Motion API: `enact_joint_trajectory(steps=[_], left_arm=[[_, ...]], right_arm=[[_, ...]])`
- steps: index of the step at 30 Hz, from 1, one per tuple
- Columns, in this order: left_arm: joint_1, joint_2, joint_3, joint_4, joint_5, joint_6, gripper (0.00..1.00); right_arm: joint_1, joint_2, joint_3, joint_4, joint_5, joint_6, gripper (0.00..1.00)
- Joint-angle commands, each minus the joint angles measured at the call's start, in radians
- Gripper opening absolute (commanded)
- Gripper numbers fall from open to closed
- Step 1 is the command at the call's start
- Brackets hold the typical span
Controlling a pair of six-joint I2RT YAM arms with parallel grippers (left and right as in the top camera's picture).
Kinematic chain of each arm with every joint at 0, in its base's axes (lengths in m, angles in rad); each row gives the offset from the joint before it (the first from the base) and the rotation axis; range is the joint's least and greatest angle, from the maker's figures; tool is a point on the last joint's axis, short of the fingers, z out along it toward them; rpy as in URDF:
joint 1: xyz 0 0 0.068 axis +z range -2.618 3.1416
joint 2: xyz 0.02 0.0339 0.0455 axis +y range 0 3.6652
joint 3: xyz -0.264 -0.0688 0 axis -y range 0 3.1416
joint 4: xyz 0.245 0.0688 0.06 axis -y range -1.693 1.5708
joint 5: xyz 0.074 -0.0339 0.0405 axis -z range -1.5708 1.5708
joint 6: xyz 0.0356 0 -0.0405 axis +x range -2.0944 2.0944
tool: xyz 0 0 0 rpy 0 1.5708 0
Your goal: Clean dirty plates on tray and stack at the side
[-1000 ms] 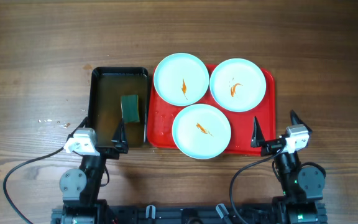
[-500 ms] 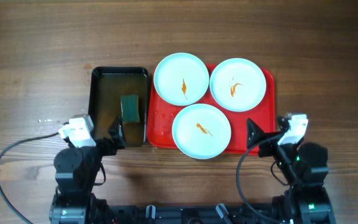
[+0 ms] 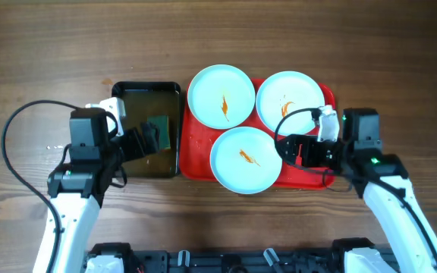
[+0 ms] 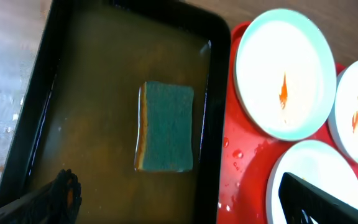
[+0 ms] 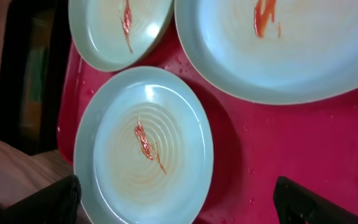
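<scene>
The robot's left gripper should next grab the green sponge point(image 3: 158, 133) across its long sides, toward its nearest end, so the sponge's far end is free to clean plates.
Three pale plates with orange-red streaks lie on the red tray point(image 3: 193, 149): back left point(image 3: 221, 95), back right point(image 3: 290, 103) and front point(image 3: 246, 160). My left gripper point(image 3: 147, 141) is open and empty above the black basin, near the green sponge point(image 3: 158, 133). In the left wrist view its fingers point(image 4: 185, 205) straddle the basin's right rim, with the sponge point(image 4: 165, 126) ahead. My right gripper point(image 3: 296, 149) is open and empty above the tray, right of the front plate. In the right wrist view its fingers point(image 5: 176, 208) straddle the front plate point(image 5: 145, 146).
The black basin point(image 3: 117, 114) holds brownish water and stands against the tray's left side. Water drops lie on the tray point(image 5: 278, 143) and on the wood left of the basin. Bare wood surrounds both. Cables trail from both arms.
Both arms have reached in from the table's front edge. The left gripper now hangs over the basin, the right over the tray's right half. Plates and sponge have not moved.
</scene>
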Motion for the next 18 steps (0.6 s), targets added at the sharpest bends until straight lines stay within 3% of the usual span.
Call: enact_joint_trajectory(steps=[1,4,7,8,14,18], left_arm=[[0.004,0.044,0.022,0.111,0.037,-0.014,1.0],[-0.008,0.118,0.022,0.164,0.037,-0.036,0.94],[-0.065,0.232,0.022,0.201,0.01,-0.021,0.86],[-0.116,0.312,0.022,0.231,-0.096,-0.021,0.81],[-0.197,0.471,0.022,0.335,-0.208,-0.022,0.64],[-0.2,0.494,0.022,0.335,-0.244,-0.024,0.62]], right_arm=[[0.013,0.071,0.025,-0.008,-0.033,0.016,1.0],[0.02,0.121,0.025,0.005,0.036,0.085,0.98],[0.02,0.167,0.025,0.004,0.041,0.092,0.84],[0.023,0.187,0.025,0.005,0.042,0.12,0.81],[0.025,0.201,0.025,0.008,0.042,0.12,0.79],[0.025,0.201,0.024,0.008,0.042,0.12,0.79]])
